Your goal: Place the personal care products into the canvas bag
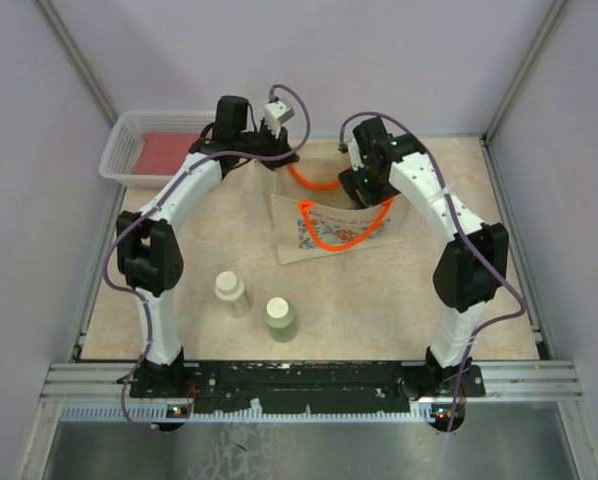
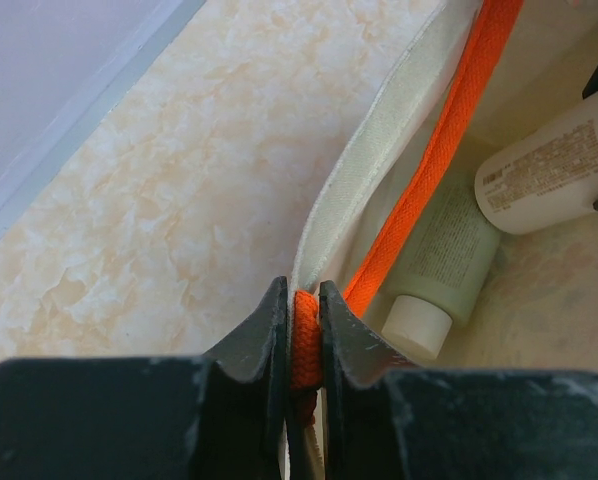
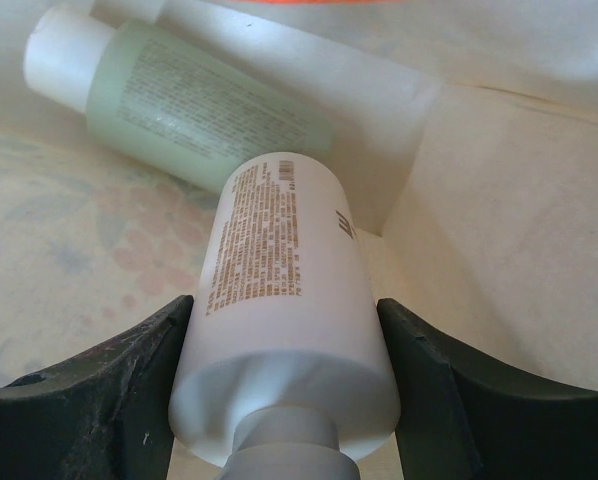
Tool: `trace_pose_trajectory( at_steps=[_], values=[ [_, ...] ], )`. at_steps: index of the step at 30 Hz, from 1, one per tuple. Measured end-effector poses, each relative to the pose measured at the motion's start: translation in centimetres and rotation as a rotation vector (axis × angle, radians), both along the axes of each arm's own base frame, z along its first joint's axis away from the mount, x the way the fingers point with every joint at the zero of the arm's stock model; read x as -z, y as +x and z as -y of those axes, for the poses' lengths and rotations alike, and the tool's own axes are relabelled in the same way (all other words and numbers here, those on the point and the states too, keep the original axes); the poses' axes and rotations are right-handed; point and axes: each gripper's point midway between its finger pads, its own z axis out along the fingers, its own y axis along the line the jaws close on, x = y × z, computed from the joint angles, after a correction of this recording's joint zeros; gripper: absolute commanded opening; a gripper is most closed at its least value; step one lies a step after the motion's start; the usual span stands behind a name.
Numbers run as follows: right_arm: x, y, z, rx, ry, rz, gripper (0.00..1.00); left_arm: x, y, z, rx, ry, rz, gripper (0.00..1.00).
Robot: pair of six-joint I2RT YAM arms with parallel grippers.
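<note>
My right gripper should keep holding the cream bottle, which hangs tilted above the bag's bottom, and first lower it about 7 cm and move it about 3 cm back toward my base before letting go. The bottle would drop onto the pale green bottle if I opened now.
The canvas bag stands at the back middle with its mouth open. My left gripper is shut on an orange handle and the bag's rim, holding the mouth open. My right gripper reaches inside the bag, its fingers closed on the sides of a cream bottle, which also shows in the left wrist view. A pale green bottle lies on the bag's floor beside it. A cream bottle and a green bottle stand on the table in front.
A white mesh basket with a red flat item stands at the back left. The second orange handle hangs over the bag's printed front. Walls close the table at the back and sides.
</note>
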Motion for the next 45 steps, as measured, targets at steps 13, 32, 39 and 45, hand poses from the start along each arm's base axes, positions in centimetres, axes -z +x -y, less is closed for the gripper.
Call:
trace_pose_trajectory(
  at_steps=[13,32,39,45],
  values=[
    [0.5,-1.2,-0.5,-0.04,0.03,-0.038,0.0,-0.4,-0.1,0.0,0.002,0.002,0.0,0.0],
    [6.8,-2.1,-0.7,-0.051,-0.058,-0.143,0.0,-0.9,0.1,-0.1,0.002,0.004,0.013,0.0],
    [7.3,-2.8,-1.0,-0.067,-0.066,-0.162,0.0,-1.0,0.1,-0.1,0.005,0.008,0.017,0.0],
    [7.2,-2.8,-1.0,-0.065,-0.067,-0.161,0.48,-0.9,0.1,-0.1,0.006,0.01,0.016,0.0]
  ],
)
